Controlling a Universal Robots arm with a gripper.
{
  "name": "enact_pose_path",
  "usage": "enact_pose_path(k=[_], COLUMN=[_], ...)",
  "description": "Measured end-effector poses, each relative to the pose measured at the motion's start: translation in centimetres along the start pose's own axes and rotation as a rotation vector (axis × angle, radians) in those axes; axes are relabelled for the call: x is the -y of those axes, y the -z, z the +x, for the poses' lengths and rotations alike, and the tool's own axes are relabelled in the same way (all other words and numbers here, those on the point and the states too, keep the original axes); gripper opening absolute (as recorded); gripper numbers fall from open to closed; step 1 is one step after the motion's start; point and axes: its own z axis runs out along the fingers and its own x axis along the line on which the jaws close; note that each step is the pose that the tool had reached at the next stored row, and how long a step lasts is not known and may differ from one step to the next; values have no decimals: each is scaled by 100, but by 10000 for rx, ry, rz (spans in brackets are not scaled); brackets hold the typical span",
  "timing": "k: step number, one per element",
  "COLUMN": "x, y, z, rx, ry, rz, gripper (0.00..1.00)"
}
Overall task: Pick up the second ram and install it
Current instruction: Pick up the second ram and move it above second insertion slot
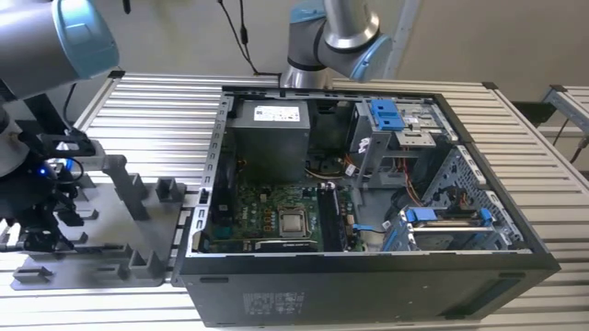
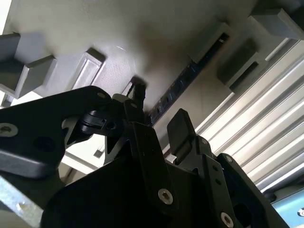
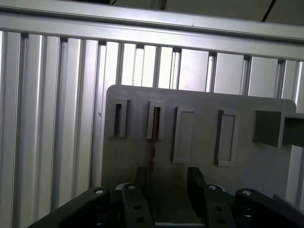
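The ram's lower end is sunk in the fixture slot, so next my gripper needs to grab the ram by its exposed upper edge.
The second ram is a thin dark strip standing on edge in a slot of the grey fixture plate. In the second wrist view the ram runs along the fixture and passes between my black fingers. My gripper is open, one finger on each side of the strip with a gap left on one side. In the exterior view my gripper hangs low over the fixture at the exterior view's left.
An open computer case lies in the middle, with the green board and its long black slots inside. A second arm stands behind the case. The grey fixture carries upright posts. The ribbed metal table lies underneath.
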Motion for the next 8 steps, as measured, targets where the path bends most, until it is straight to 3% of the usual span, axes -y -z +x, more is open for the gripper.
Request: enact_pose_path(k=[8], x=[-2], y=[-121], z=[41], rx=[-16], ry=[2], rz=[-2], gripper=[48])
